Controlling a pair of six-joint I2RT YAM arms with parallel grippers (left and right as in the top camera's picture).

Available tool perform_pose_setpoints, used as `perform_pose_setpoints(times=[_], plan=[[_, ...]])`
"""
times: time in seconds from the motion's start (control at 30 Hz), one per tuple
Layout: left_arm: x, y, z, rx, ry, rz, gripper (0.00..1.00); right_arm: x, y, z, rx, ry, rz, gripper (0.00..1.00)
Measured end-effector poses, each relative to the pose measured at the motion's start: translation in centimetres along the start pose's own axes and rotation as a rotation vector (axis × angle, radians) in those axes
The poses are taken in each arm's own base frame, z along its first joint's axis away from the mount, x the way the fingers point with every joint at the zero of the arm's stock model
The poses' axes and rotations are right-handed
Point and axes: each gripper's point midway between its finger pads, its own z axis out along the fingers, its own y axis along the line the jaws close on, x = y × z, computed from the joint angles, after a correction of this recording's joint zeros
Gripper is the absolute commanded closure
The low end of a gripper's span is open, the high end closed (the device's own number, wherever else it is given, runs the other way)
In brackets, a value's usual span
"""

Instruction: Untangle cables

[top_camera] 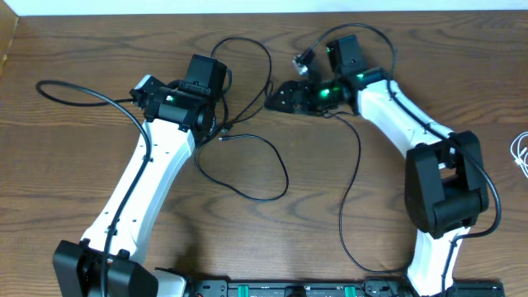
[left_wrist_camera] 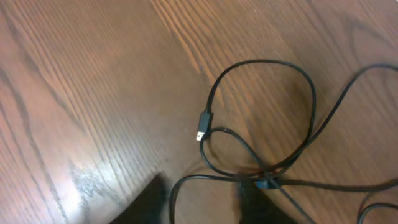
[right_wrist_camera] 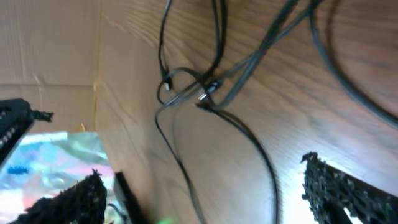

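Observation:
The cord's crossing and plug need to stay free to untangle. My right gripper will grip the part of the black cord [right_wrist_camera: 244, 129] beside the knotted middle next.
A thin black cord [top_camera: 272, 165] runs in loose loops across the wooden table between the two arms. My left gripper [top_camera: 221, 130] is low over its knotted middle. In the left wrist view the cord [left_wrist_camera: 311, 93] forms a loop that crosses itself near its small plug [left_wrist_camera: 202, 124]. My left gripper [left_wrist_camera: 202, 186] is open, with one strand lying between the fingers and the crossing at the right fingertip [left_wrist_camera: 258, 193]. My right gripper [top_camera: 279, 97] stands wide open a little to the right. In its wrist view the right gripper [right_wrist_camera: 202, 171] has cord strands [right_wrist_camera: 249, 134] on the table between its fingers, gripping nothing. A white cord [top_camera: 520, 153] lies apart at the table's right edge.
Thicker black wires [top_camera: 82, 91] arc from both arms over the table. A cardboard wall [right_wrist_camera: 50, 50] stands beyond the table's left edge. A black rail [top_camera: 289, 289] runs along the front edge between the arm bases.

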Motion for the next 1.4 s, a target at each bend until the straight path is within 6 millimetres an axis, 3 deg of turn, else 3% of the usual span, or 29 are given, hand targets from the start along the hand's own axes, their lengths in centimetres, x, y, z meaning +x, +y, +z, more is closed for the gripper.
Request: perform_pose_setpoints(times=[0.03, 0.07, 0.23, 0.37, 0.57, 0.7, 0.83, 1.07, 1.13, 1.27, 1.33, 1.4], plan=[[0.0, 0.0, 0.0, 0.000, 0.000, 0.000, 0.28, 0.2, 0.2, 0.5, 0.011, 0.002, 0.032, 0.01], [0.0, 0.0, 0.0, 0.001, 0.000, -0.001, 0.02, 0.4, 0.3, 1.1, 0.035, 0.003, 0.083, 0.01], [0.0, 0.0, 0.0, 0.001, 0.001, -0.002, 0.02, 1.4, 0.6, 3.3, 0.130, -0.014, 0.266, 0.05], [0.0, 0.0, 0.0, 0.001, 0.001, -0.002, 0.02, 1.1, 0.3, 3.8, 0.180, -0.064, 0.352, 0.11], [0.0, 0.0, 0.0, 0.001, 0.001, -0.002, 0.02, -1.4, 1.1, 4.3, 0.180, -0.191, 0.338, 0.16], [0.0, 0.0, 0.0, 0.001, 0.001, -0.002, 0.02, -1.2, 0.6, 4.9, 0.259, -0.237, 0.336, 0.17], [0.0, 0.0, 0.0, 0.001, 0.001, -0.002, 0.02, -1.0, 0.6, 5.4, 0.306, -0.268, 0.321, 0.25], [0.0, 0.0, 0.0, 0.001, 0.001, -0.002, 0.02, -1.9, -0.6, 5.3, 0.407, -0.370, 0.297, 0.32], [0.0, 0.0, 0.0, 0.001, 0.001, -0.002, 0.02, -1.9, -1.0, 6.1, 0.411, -0.376, 0.293, 0.36], [0.0, 0.0, 0.0, 0.001, 0.000, -0.002, 0.02, -0.5, -4.0, 9.5, 0.427, -0.322, 0.327, 0.51], [0.0, 0.0, 0.0, 0.001, 0.001, -0.002, 0.02, 0.0, -4.6, 10.4, 0.412, -0.299, 0.338, 0.65], [0.0, 0.0, 0.0, 0.001, 0.001, -0.002, 0.03, -0.1, -4.3, 10.6, 0.396, -0.294, 0.333, 0.87]])
